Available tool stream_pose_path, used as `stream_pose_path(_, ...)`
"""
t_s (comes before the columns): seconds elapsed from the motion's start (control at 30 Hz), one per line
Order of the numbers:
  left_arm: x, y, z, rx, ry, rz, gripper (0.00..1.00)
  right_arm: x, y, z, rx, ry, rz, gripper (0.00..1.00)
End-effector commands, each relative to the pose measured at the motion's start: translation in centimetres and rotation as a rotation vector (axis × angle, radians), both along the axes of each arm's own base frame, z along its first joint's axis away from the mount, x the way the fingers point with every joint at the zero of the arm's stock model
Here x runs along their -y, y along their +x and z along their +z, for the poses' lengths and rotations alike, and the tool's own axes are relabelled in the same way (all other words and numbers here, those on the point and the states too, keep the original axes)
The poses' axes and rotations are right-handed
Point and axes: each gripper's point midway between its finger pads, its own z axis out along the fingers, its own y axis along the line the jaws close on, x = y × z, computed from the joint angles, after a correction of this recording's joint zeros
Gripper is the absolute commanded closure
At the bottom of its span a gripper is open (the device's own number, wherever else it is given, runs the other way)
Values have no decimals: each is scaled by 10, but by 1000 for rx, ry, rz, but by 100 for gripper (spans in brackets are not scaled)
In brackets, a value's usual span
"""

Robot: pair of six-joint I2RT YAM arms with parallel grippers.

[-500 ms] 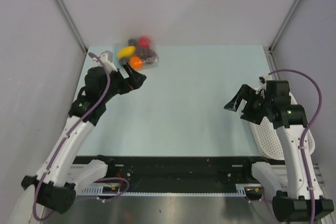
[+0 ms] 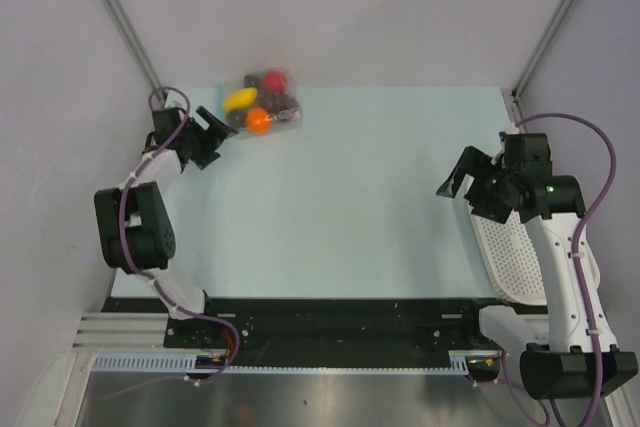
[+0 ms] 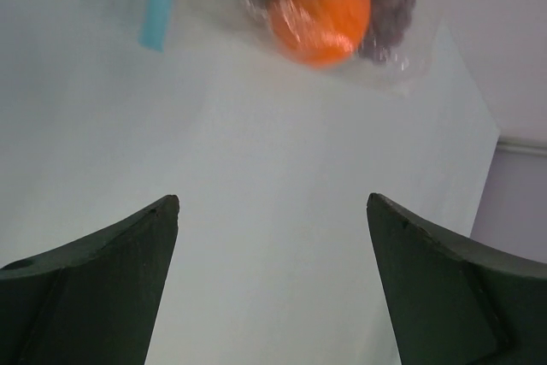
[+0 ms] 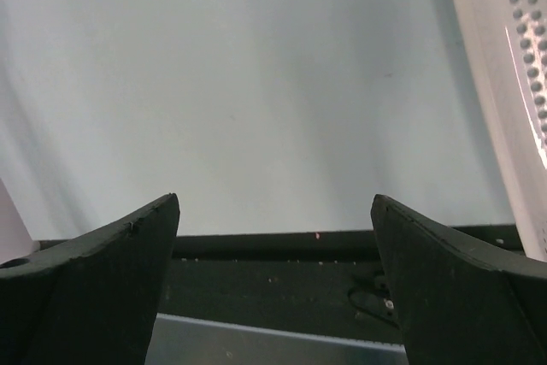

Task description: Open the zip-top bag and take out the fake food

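The left gripper should next take hold of the zip-top bag's teal zip at the zip's near end (image 3: pixel 155 35), to present it to the right gripper for opening.
The zip-top bag (image 2: pixel 266 101) lies at the table's far left edge, a clear pouch holding the fake food: a yellow oblong (image 2: pixel 238 99), an orange ball (image 2: pixel 258 120), a red ball (image 2: pixel 275 78) and dark pieces (image 2: pixel 286 105). My left gripper (image 2: pixel 219 126) is open and empty just left of the bag, apart from it. In the left wrist view the orange ball (image 3: pixel 320 8) and the teal zip strip (image 3: pixel 158 2) show beyond the open gripper (image 3: pixel 272 204). My right gripper (image 2: pixel 458 179) is open and empty at the right, far from the bag; it also shows in the right wrist view (image 4: pixel 273 201).
A white perforated basket (image 2: pixel 522 259) lies at the table's right edge under the right arm, and shows in the right wrist view (image 4: pixel 504 83). The black rail (image 4: pixel 273 279) runs along the near edge. Grey walls close in the back and sides.
The left arm has folded back and its gripper has shifted left and farther back, beside the bag. The right gripper has moved slightly farther back. The bag has not moved.
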Motion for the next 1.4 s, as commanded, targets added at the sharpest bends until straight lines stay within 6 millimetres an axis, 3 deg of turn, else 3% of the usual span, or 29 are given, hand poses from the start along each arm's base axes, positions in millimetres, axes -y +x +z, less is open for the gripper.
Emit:
stream_pose_path(0.0, -35, 65, 29, 248, -144, 3, 6, -5, 29, 52, 271, 21, 29, 0)
stream_pose_path(0.07, -39, 85, 29, 276, -155, -26, 7, -15, 43, 62, 325, 67, 81, 0)
stream_pose_path(0.1, -35, 90, 6, 228, -184, -55, 9, -18, 49, 66, 334, 86, 87, 0)
stream_pose_path(0.13, -36, 96, 0, 223, -187, -72, 11, -21, 55, 70, 334, 110, 93, 0)
stream_pose_path(0.17, -37, 107, 8, 251, -180, -84, 11, -23, 61, 68, 317, 128, 97, 0)
stream_pose_path(0.2, -39, 115, -6, 247, -183, -84, 11, -26, 72, 60, 278, 143, 109, 0)
stream_pose_path(0.27, -47, 128, -5, 258, -183, -50, 12, -34, 87, 63, 271, 176, 145, 0)
stream_pose_path(0.3, -51, 134, -10, 253, -187, -30, 13, -27, 101, 53, 233, 187, 123, 0)
stream_pose_path(0.33, -54, 139, -22, 235, -213, -5, 14, -30, 109, 60, 251, 206, 133, 0)
stream_pose_path(0.4, -58, 150, -24, 229, -226, 18, 15, -33, 122, 61, 262, 225, 142, 0)
stream_pose_path(0.43, -59, 154, -39, 199, -243, 31, 16, -35, 133, 62, 285, 235, 149, 0)
stream_pose_path(0.47, -61, 162, -33, 213, -245, 32, 16, -36, 140, 67, 302, 246, 142, 0)
stream_pose_path(0.6, -68, 170, -51, 150, -239, 79, 19, -38, 168, 78, 354, 273, 134, 0)
stream_pose_path(0.7, -76, 173, -51, 155, -210, 100, 20, -41, 187, 77, 372, 288, 126, 0)
stream_pose_path(0.8, -81, 176, -48, 187, -157, 101, 17, -44, 199, 63, 343, 305, 108, 0)
stream_pose_path(0.83, -82, 177, -51, 181, -158, 105, 16, -44, 202, 60, 339, 305, 103, 0)
stream_pose_path(0.87, -84, 183, -45, 191, -164, 105, 15, -58, 201, 53, 323, 306, 130, 0)
stream_pose_path(0.9, -83, 180, -68, 118, -215, 117, 16, -60, 203, 52, 319, 302, 124, 0)
stream_pose_path(0.93, -82, 189, -58, 135, -233, 102, 18, -62, 202, 52, 314, 307, 121, 0)
stream_pose_path(1.0, -71, 189, -69, 90, -270, 70, 22, -73, 197, 56, 308, 325, 143, 0)
stream_pose_path(1.07, -69, 189, -66, 99, -275, 72, 25, -79, 192, 62, 317, 324, 168, 0)
stream_pose_path(1.23, -61, 187, -67, 82, -347, 74, 40, -74, 171, 64, 299, 267, 211, 0)
stream_pose_path(1.33, -61, 191, -55, 126, -358, 84, 56, -76, 153, 72, 300, 282, 254, 0)
stream_pose_path(1.37, -62, 194, -48, 154, -355, 79, 67, -77, 149, 64, 296, 267, 275, 0)
